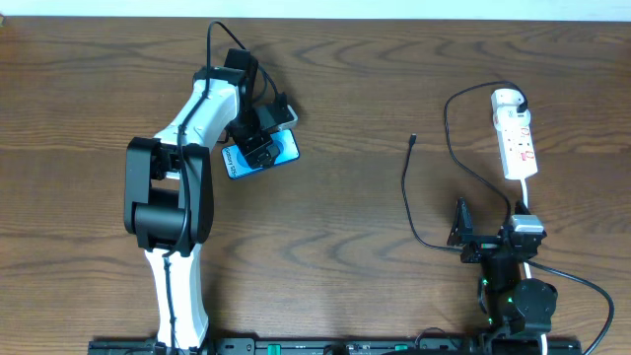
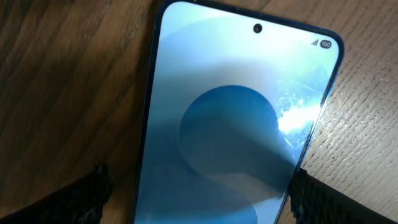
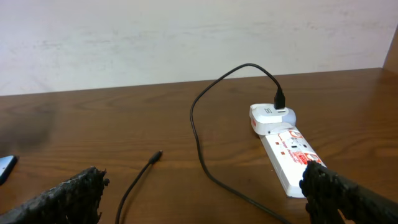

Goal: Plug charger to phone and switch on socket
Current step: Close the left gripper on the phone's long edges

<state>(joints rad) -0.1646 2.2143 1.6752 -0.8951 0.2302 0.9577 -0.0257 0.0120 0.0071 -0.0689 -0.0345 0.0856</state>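
Observation:
The left gripper should next hold the phone by both of its long edges, so the phone's short ends stay free, and it can then turn the phone for the charger.
The phone lies flat on the wooden table, blue screen lit; it fills the left wrist view. My left gripper is low over it, open, with one finger on each side of the phone's long edges; the right finger is at the edge, the left stands apart. The charger cable runs from its black plug in the white socket round to its loose connector tip, also seen in the right wrist view. My right gripper is open and empty, near the front of the table.
The socket's white cord runs toward the right arm's base. A pale wall stands behind the table's far edge. The cable loop lies between the right gripper and the socket.

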